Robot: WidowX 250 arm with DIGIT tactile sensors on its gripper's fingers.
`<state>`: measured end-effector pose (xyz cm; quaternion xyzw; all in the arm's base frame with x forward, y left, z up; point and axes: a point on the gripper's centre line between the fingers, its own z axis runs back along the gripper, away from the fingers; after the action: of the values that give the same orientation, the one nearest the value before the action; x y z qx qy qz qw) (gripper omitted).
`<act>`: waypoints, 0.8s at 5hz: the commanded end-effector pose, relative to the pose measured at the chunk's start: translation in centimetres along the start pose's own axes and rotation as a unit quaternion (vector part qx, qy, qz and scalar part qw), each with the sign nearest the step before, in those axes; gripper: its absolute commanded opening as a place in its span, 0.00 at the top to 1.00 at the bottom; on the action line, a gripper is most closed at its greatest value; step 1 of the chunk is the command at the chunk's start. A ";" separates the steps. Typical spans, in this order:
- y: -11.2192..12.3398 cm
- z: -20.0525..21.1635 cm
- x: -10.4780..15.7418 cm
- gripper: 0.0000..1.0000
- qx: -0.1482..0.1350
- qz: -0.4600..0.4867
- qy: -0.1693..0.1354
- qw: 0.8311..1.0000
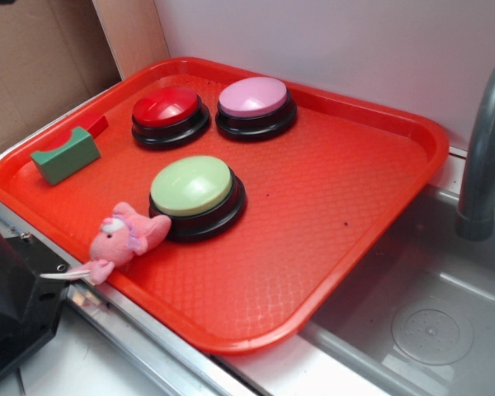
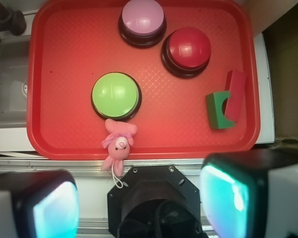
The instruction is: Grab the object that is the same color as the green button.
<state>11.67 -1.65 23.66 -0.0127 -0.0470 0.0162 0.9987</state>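
The green block is the match for the green button. My gripper should grab the block next by its notched middle [image 1: 63, 157] to pick it out.
The object, a small dark-green block [image 1: 66, 155] with a curved notch, lies at the left end of the red tray [image 1: 330, 206]. In the wrist view the block [image 2: 218, 110] is at the tray's [image 2: 69, 49] right side, touching a red bar [image 2: 235, 94]. The pale-green button [image 1: 192, 188] sits near the tray's front; from the wrist camera it [image 2: 115, 94] is left of centre. My gripper [image 2: 139, 203] hangs high above, back from the tray, open, with nothing between its wide-apart fingers [image 2: 44, 208]. It is outside the exterior view.
On the tray also stand a red button [image 2: 187, 47] and a pink button [image 2: 142, 18]. A pink plush toy [image 2: 118, 144] hangs over the tray's front rim. My black base [image 2: 154, 203] sits below it. A grey sink [image 1: 429, 322] with a faucet [image 1: 483, 157] is beside the tray.
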 end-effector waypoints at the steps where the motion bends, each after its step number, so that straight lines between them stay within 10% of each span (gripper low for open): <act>1: 0.0 0.0 0.0 0.00 0.000 0.000 0.000 1.000; 4: 5.3 -3.6 1.9 0.00 -0.017 0.135 0.014 0.991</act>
<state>13.74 3.60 19.47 -0.0370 -0.0188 0.1533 0.9873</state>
